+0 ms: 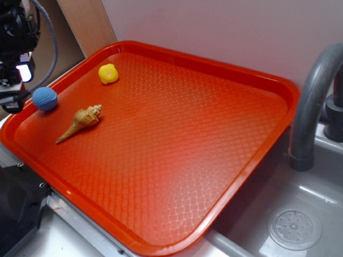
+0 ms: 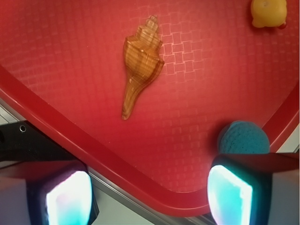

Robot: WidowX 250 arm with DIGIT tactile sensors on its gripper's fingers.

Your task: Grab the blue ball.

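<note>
My gripper should lift the blue ball from the red tray next, so it needs to grip the ball by its round sides.
The blue ball is a small knitted ball lying at the left corner of the red tray. In the wrist view the blue ball shows just beyond my right finger pad, which hides its lower part. My gripper is open and empty, with its jaws wide apart over the tray's corner rim. In the exterior view the gripper hangs at the far left, beside and slightly above the ball.
A tan spiral seashell lies to the right of the ball. A small yellow toy sits further back. A grey faucet and a sink drain are to the tray's right.
</note>
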